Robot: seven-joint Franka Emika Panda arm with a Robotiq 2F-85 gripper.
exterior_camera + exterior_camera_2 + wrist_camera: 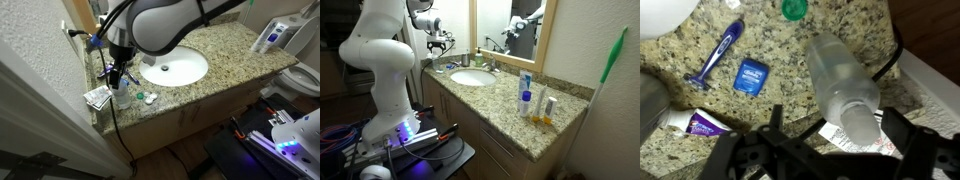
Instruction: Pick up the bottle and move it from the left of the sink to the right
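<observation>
The bottle's cap is between both fingers, but they are above the bottle's body (122, 97) (844, 85), so my gripper should go lower before it closes on the bottle.
The clear plastic bottle (838, 80) stands upright on the speckled granite counter, its pale cap pointing up at the wrist camera. In an exterior view the bottle (122, 98) is left of the white oval sink (175, 70). My gripper (825, 150) is open, with one finger on each side of the bottle's cap and not touching it. In both exterior views the gripper (118, 78) (440, 45) hangs just above the bottle, at the counter end beside the sink (472, 77).
Around the bottle lie a blue razor (720, 55), a blue floss box (750, 76), a toothpaste tube (695, 125), a green lid (793, 9) and a printed paper (865, 148). Several toiletry bottles (532, 102) stand at the counter's far end. A wall corner (40, 90) is close by.
</observation>
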